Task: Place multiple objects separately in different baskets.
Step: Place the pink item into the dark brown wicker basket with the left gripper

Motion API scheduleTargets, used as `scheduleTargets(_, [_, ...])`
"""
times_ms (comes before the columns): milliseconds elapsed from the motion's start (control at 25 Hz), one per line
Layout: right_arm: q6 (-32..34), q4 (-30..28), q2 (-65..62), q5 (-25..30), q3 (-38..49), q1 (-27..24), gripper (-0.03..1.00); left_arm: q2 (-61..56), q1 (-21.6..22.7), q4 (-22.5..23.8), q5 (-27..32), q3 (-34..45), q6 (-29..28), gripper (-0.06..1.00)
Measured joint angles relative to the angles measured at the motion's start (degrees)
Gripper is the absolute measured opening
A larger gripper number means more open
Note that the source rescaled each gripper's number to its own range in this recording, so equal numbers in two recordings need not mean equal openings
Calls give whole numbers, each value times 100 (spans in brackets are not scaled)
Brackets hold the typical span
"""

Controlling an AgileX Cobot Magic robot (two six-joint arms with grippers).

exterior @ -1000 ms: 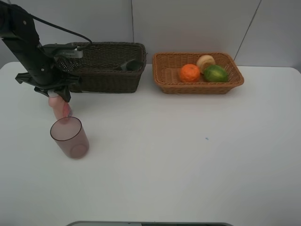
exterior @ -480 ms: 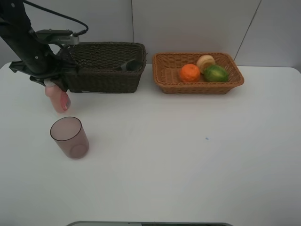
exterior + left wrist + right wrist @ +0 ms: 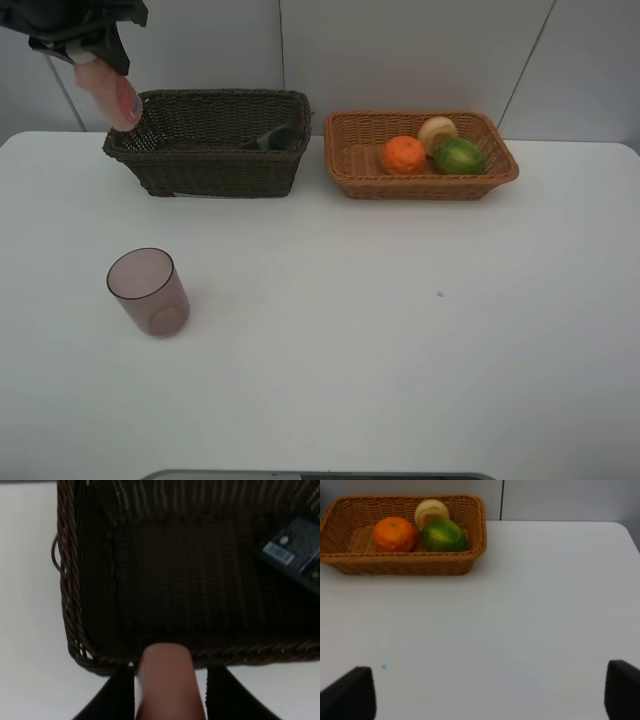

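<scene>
The pink bottle is above the near rim of the dark brown basket in the left wrist view, so it's too early to let go. My left gripper should keep holding it and first move about 8 cm across, past the near rim, and about 12 cm down into the basket, then open.
My left gripper (image 3: 92, 48) is shut on the small pink bottle (image 3: 117, 98) and holds it high, just above the left end of the dark brown basket (image 3: 220, 170). In the left wrist view the bottle (image 3: 167, 682) hangs between the fingers (image 3: 114, 700) over the basket's near rim (image 3: 64, 585). The dark grey object (image 3: 276, 137) lies inside the basket; it also shows in the left wrist view (image 3: 295, 552). The mauve cup (image 3: 148, 291) stands on the table. The light basket (image 3: 420, 186) holds the orange (image 3: 404, 154), the green fruit (image 3: 459, 156) and the peach-like fruit (image 3: 437, 130). My right gripper (image 3: 485, 700) is open and empty.
The white table (image 3: 400, 330) ends at a grey wall behind the baskets. In the right wrist view the light basket (image 3: 405, 564) with the orange (image 3: 395, 534), green fruit (image 3: 445, 535) and peach-like fruit (image 3: 432, 512) lies far ahead of the right gripper. The right arm is outside the exterior view.
My left gripper has lifted the pink bottle from beside the cup, up and back to above the dark basket's left end. The cup and the fruits have not moved.
</scene>
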Motion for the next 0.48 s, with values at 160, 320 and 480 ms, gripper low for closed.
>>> scheduleTargets(160, [0,0,0,0,0,0,93,327,0,311,-366,-260,-178,39])
scheduleTargets(320, [0,0,0,0,0,0,93,838,0,359,-953,-273,-247,39])
scheduleTargets(480, [0,0,0,0,0,0,93,1304,-61,316,-1608,-273,-258,39])
